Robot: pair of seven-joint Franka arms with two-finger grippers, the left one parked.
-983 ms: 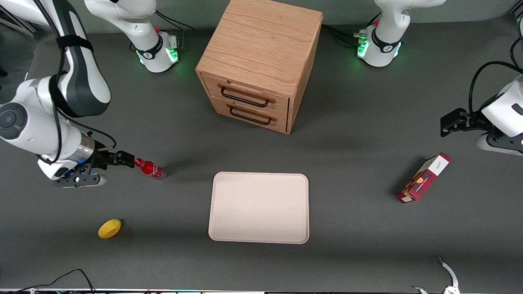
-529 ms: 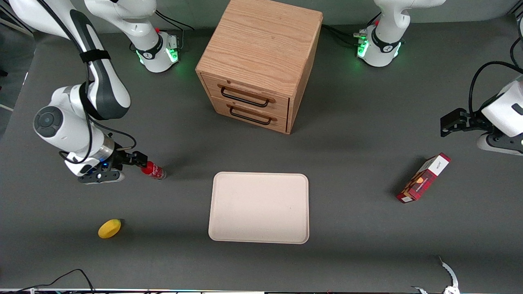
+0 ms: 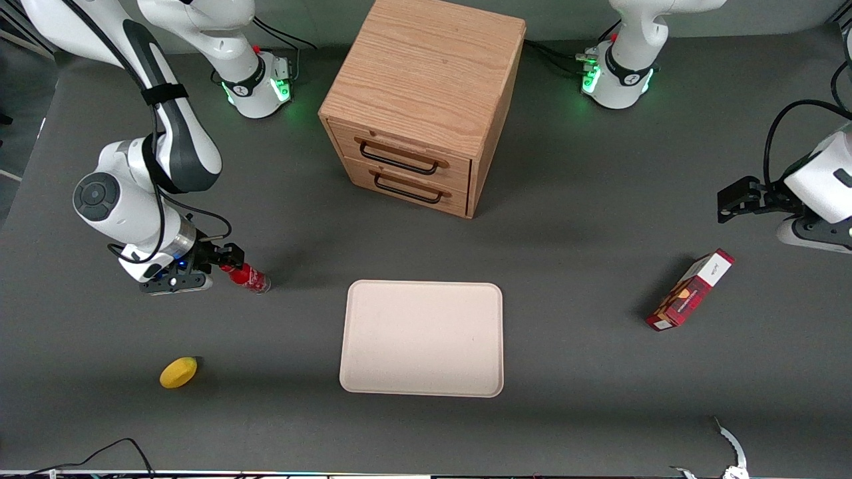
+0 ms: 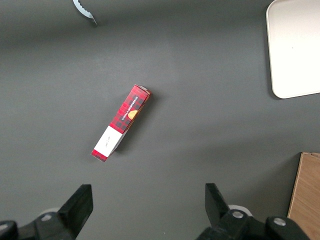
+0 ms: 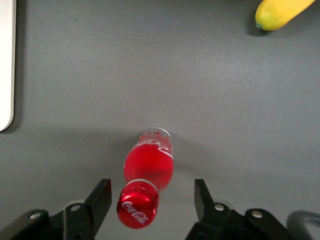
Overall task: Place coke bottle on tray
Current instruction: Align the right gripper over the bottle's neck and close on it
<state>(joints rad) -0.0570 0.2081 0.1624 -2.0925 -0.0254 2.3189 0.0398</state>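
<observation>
My gripper should next pick up the coke bottle by its red cap (image 3: 227,268), so that it can place the bottle on the cream tray (image 3: 422,338).
The coke bottle (image 3: 249,277), small with a red cap and red label, stands on the dark table toward the working arm's end. In the right wrist view the coke bottle (image 5: 147,175) shows from above, its cap between my fingers. My gripper (image 3: 228,261) (image 5: 152,197) is open, above the bottle's cap, its fingers apart on either side of the cap and not touching it. The cream tray (image 3: 422,338) lies flat at the table's middle, nearer the front camera than the cabinet; its rim (image 5: 5,65) shows in the right wrist view.
A wooden two-drawer cabinet (image 3: 423,106) stands farther from the front camera than the tray. A yellow lemon (image 3: 178,372) (image 5: 280,12) lies nearer the camera than the bottle. A red-and-white carton box (image 3: 691,290) (image 4: 121,122) lies toward the parked arm's end.
My gripper has moved down toward the bottle and now brackets its cap. The bottle and tray have not moved.
</observation>
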